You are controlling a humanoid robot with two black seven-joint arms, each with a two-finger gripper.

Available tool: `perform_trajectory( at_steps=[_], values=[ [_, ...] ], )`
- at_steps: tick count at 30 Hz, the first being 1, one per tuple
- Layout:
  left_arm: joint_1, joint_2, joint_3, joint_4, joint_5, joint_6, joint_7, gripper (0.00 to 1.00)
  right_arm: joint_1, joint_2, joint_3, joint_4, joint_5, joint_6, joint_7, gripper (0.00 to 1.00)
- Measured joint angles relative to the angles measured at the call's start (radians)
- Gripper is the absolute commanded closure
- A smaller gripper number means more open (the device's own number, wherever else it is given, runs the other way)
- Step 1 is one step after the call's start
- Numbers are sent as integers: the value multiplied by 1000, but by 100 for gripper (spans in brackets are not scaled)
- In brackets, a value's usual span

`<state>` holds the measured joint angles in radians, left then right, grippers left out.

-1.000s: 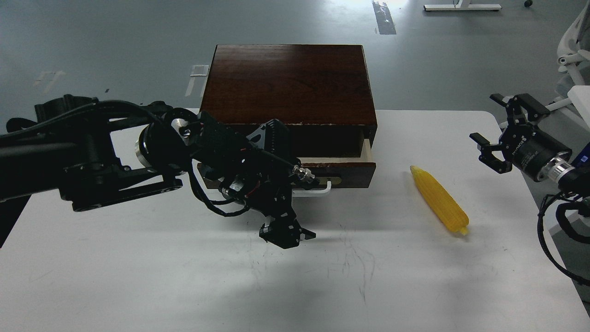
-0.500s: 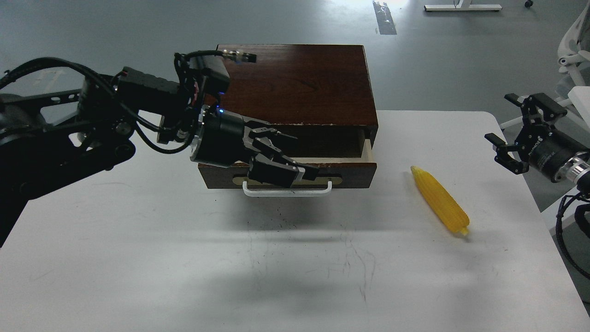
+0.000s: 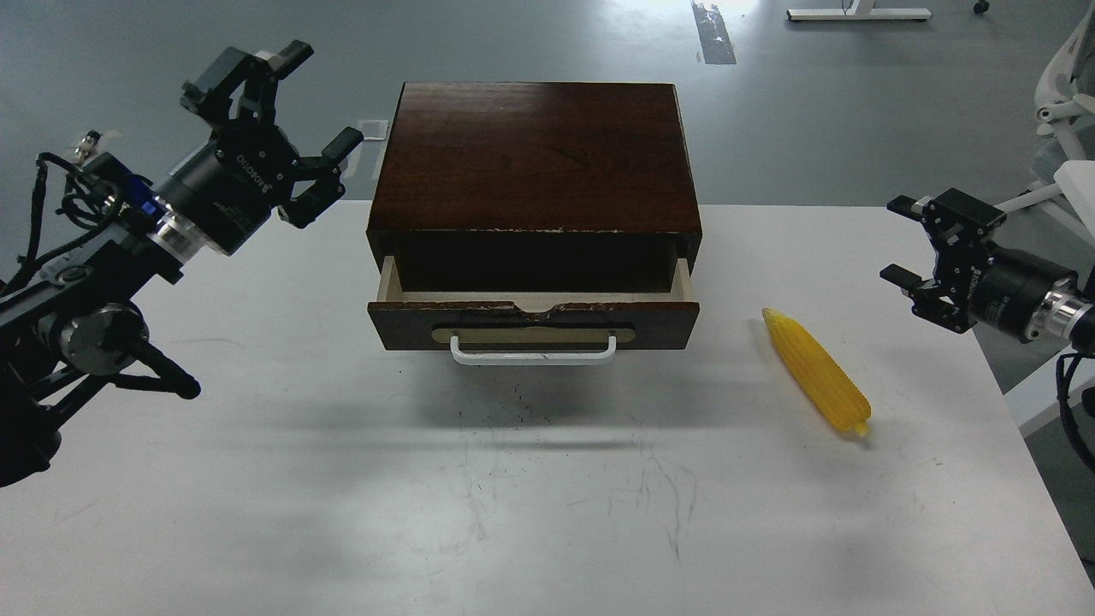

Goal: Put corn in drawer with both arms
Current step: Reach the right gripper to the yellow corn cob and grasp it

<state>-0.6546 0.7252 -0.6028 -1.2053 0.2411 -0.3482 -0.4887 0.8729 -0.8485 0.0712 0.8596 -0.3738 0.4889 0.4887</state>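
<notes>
The yellow corn has to go in the drawer (image 3: 532, 321), so I need to grab the corn by its stem-end half (image 3: 838, 400) with my right gripper next.
The yellow corn (image 3: 817, 373) lies on the white table (image 3: 428, 496), right of the drawer, tip pointing away from me. The dark brown drawer (image 3: 532, 321) of the wood box (image 3: 535, 158) is pulled partly out, and its white handle (image 3: 533, 351) faces me. The inside is dark and looks empty. My left gripper (image 3: 287, 111) is open and empty, raised at the upper left, apart from the box. My right gripper (image 3: 907, 244) is open and empty at the table's right edge, above and right of the corn.
A white chair (image 3: 1065, 94) stands off the table at the far right. Grey floor lies behind the box. Scuff marks run across the table's front middle.
My left arm has let go of the drawer front and swung up and to the left, away from the box. My right gripper has shifted slightly and turned.
</notes>
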Motion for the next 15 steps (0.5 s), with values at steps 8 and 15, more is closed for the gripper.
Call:
perform_trajectory(
  at_steps=[8,15],
  values=[
    [133,-16,-87,81,-21,-99,0,1,115,-14,-5,9,-424,0,0,0],
    [145,-25,-107,82,-20,-102,0,1,158,35,-48,8,-844,0,0,0]
  ],
)
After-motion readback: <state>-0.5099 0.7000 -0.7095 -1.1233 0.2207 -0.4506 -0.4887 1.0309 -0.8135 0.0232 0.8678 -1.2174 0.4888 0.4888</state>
